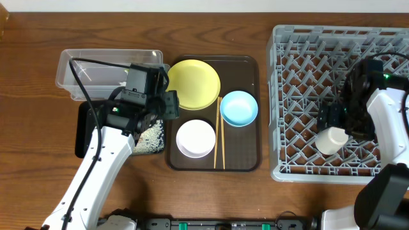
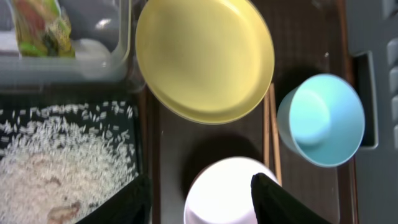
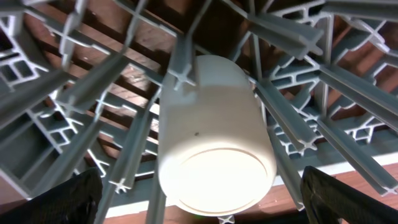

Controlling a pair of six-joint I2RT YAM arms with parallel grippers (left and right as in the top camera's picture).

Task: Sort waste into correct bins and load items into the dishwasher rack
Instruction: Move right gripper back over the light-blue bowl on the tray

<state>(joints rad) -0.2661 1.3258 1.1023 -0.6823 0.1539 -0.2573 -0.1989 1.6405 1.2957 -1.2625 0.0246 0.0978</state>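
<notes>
The robot's right gripper should next pinch the light blue bowl (image 1: 238, 107) by its rim on the side facing the rack, so the bowl's body stays free to load between the rack's wires.
The crumpled green-and-orange wrapper (image 2: 40, 28) lies in the clear tub (image 1: 108, 67). Loose rice (image 2: 62, 162) lies in the black tray (image 1: 83, 131). The yellow plate (image 1: 192, 83), light blue bowl (image 1: 238, 107), white bowl (image 1: 195, 138) and chopsticks (image 1: 217, 134) sit on the brown serving tray. My left gripper (image 2: 202, 205) is open and empty above the white bowl's left side (image 2: 227, 193). The small pale cup (image 3: 214, 137) lies on its side between pegs of the grey rack (image 1: 339, 102). My right gripper (image 3: 205, 205) is open, its fingers wide apart either side of the cup.
The brown serving tray (image 1: 246, 163) sits between the two bins and the rack. The rack's raised walls and pegs surround my right gripper (image 1: 342, 118). My left arm covers much of the black tray in the overhead view. Bare wooden table lies along the front.
</notes>
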